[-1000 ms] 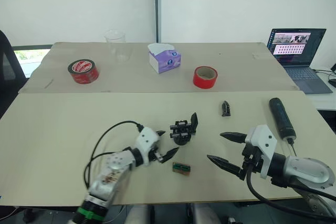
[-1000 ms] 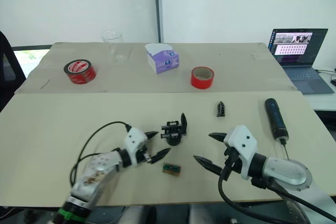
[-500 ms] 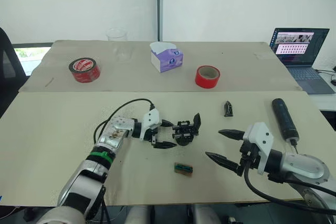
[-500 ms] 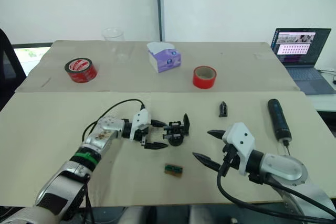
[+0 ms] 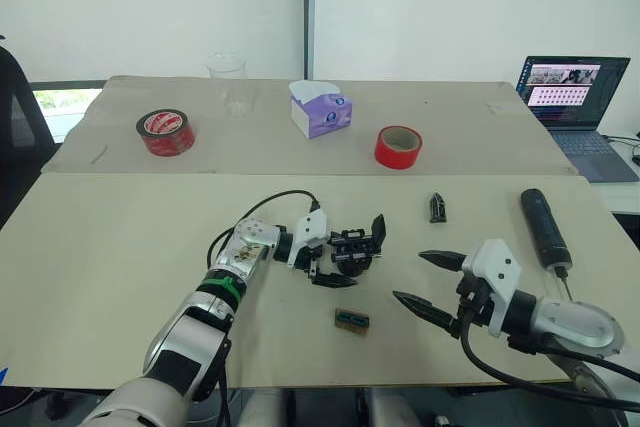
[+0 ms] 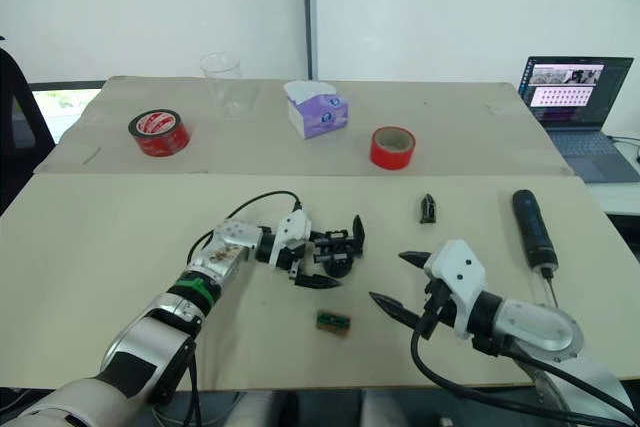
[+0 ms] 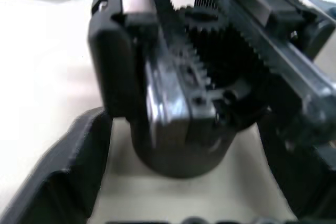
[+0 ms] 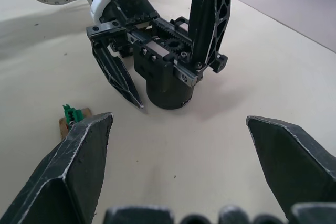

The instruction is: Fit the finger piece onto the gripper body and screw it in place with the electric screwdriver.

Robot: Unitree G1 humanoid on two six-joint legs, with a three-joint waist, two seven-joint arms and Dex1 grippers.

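Observation:
My left gripper grabs the gripper body by its round black base (image 5: pixel 352 268) next, to fit the finger piece (image 5: pixel 437 207) onto the gripper body.
The gripper body (image 5: pixel 354 249) stands on the beige table, its one black finger (image 8: pixel 210 17) pointing up. My left gripper (image 5: pixel 329 258) is open, and its fingers (image 8: pixel 116 74) reach around the body's left side without closing on it. The finger piece (image 5: pixel 437 207) lies alone farther right. Along the right edge lies the electric screwdriver (image 5: pixel 540 228), bit toward me. My right gripper (image 5: pixel 410 276) hangs open and empty, right of the body and nearer to me, its fingertips (image 8: pixel 79 156) aimed at it.
A small circuit board with a green terminal block lies just in front of the gripper body. On the rear board are two red tape rolls (image 5: pixel 398 146) (image 5: pixel 165 132), a purple tissue box (image 5: pixel 320 109) and a clear cup (image 5: pixel 229 83). A laptop (image 5: pixel 570 97) sits at far right.
My left gripper has moved right and away from me across the table until its open fingers flank the gripper body. The right gripper has hardly moved. The body has stayed put.

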